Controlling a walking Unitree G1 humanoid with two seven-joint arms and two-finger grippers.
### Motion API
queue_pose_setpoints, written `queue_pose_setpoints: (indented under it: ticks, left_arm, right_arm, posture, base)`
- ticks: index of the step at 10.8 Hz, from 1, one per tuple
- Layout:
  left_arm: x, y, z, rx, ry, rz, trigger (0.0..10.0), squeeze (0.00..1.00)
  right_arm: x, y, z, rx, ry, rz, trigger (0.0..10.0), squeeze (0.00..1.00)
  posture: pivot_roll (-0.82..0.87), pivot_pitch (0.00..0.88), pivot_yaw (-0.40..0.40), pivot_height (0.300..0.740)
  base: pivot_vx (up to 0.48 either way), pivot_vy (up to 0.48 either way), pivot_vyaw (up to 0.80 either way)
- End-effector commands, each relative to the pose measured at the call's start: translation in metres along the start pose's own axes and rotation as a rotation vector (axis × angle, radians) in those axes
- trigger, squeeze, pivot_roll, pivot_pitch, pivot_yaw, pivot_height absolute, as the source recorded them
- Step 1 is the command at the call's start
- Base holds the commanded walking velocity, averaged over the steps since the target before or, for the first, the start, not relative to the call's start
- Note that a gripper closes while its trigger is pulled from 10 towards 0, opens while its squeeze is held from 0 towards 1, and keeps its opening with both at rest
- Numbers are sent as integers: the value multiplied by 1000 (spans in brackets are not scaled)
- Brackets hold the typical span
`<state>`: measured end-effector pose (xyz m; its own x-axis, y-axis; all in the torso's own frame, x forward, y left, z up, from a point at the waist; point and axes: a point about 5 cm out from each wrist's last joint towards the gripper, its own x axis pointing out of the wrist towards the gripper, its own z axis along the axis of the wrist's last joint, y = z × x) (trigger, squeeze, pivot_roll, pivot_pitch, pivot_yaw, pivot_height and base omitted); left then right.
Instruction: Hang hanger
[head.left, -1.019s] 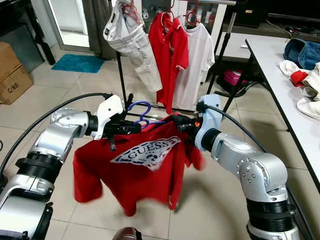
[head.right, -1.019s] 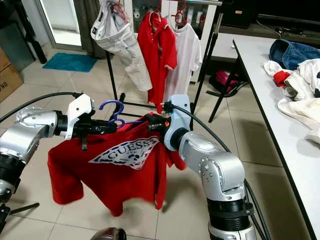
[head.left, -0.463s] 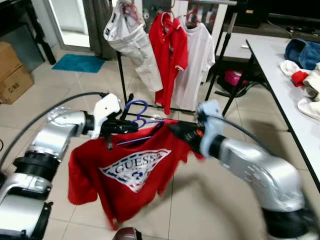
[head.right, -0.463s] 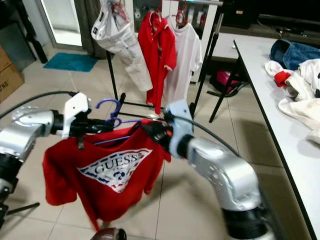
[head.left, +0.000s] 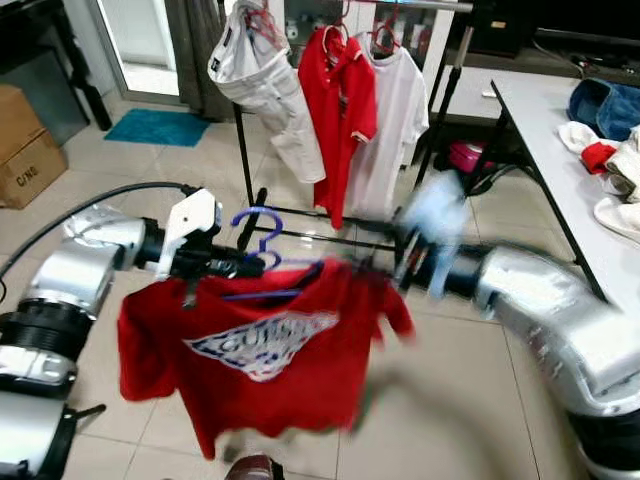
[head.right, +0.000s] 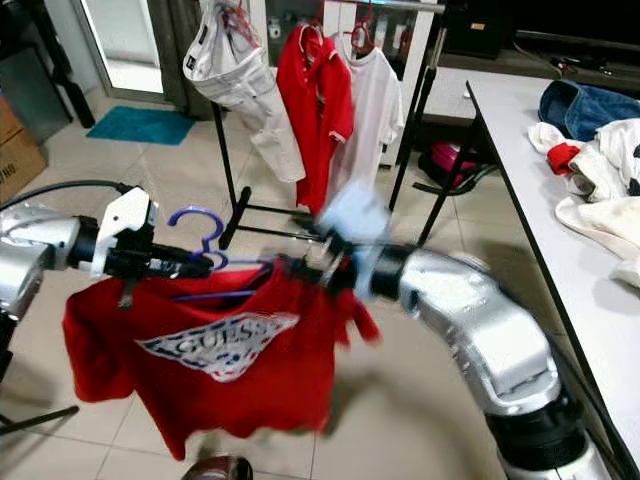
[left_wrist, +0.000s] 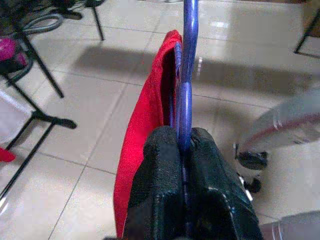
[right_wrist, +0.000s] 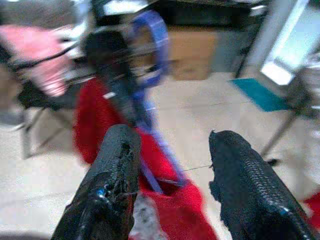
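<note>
My right gripper is to grab the blue hanger by its bar (right_wrist: 167, 154) next, so that it can hang the red T-shirt on the rack.
A blue hanger (head.left: 262, 232) carries a red T-shirt (head.left: 262, 352) with a white and blue logo, held in the air in front of me. My left gripper (head.left: 238, 266) is shut on the hanger just below its hook; in the left wrist view the hanger's blue bar (left_wrist: 187, 75) runs out from between the closed fingers with the T-shirt (left_wrist: 150, 115) beside it. My right arm (head.left: 530, 300) is blurred with motion at the shirt's right shoulder. My right gripper (right_wrist: 172, 139) is open with nothing between its fingers, the red cloth just beyond them.
A black clothes rack (head.left: 245, 150) stands ahead with white pants (head.left: 265, 80), a red polo (head.left: 340, 100) and a white T-shirt (head.left: 395, 115) hanging on it. A grey table (head.left: 545, 150) with piled clothes runs along the right. A cardboard box (head.left: 25, 140) and a teal mat (head.left: 160, 127) are at the left.
The right gripper has let go of the shirt's shoulder and moved up a little. The left gripper has carried hanger and shirt to the left, and the shirt now hangs from it alone.
</note>
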<state>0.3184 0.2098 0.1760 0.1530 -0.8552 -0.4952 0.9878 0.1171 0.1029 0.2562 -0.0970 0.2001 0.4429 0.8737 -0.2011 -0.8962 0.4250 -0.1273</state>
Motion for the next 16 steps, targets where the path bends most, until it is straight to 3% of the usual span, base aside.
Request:
queue_pose_setpoints:
  ticks: [1,5,6,7,16]
  left_arm:
    - [0,-2,8,48,-10,-31,0,0]
    - [9,-13,27,167,-40,-123,0,0]
    - [12,-16,31,168,-63,-138,0,0]
    - [12,-17,34,167,-80,-142,0,0]
    - [7,-14,42,146,-133,-90,0,0]
  right_arm:
    - [2,5,0,-38,10,42,10000,0]
    - [31,16,-10,-20,31,116,10000,0]
    - [38,23,-11,-10,24,154,4353,0]
    - [41,27,-11,-11,19,178,0,0]
    - [40,32,-14,-25,37,265,0,0]
  posture:
    - [-34,0,28,740]
    - [-28,0,16,740]
    - [-28,0,13,740]
    - [-28,0,11,740]
    - [-28,0,-3,740]
  base:
    - [0,0,0]
    - [0,0,0]
    - [0,0,0]
    - [0,0,0]
    - [0,0,0]
